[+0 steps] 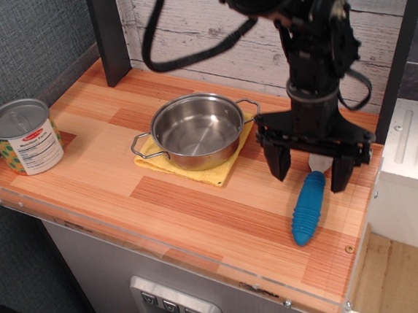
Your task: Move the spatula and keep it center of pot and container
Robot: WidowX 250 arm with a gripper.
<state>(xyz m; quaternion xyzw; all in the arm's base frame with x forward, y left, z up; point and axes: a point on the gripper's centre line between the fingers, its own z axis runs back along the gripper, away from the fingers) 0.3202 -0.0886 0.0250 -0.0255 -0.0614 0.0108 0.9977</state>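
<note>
The robot's gripper next needs to grab the spatula by its grey top end (pixel 320 163), so it can set the spatula midway between the pot (pixel 196 131) and the container.
The spatula (pixel 308 208) lies at the right of the wooden counter, blue ribbed handle toward the front; its grey head is mostly hidden behind my gripper. My gripper (pixel 310 168) hangs open just above the spatula's upper end, one finger (pixel 278 159) to its left and the other at its right. The shiny steel pot (pixel 196 131) sits empty on a yellow cloth (pixel 217 167) in the middle back. The container (pixel 23 137), a can with a silver top and white label, stands at the far left.
A dark post (pixel 108 35) stands at the back left, another (pixel 399 52) at the back right. The counter's front edge (pixel 174 256) has a clear lip. A white unit (pixel 415 168) stands beyond the right edge.
</note>
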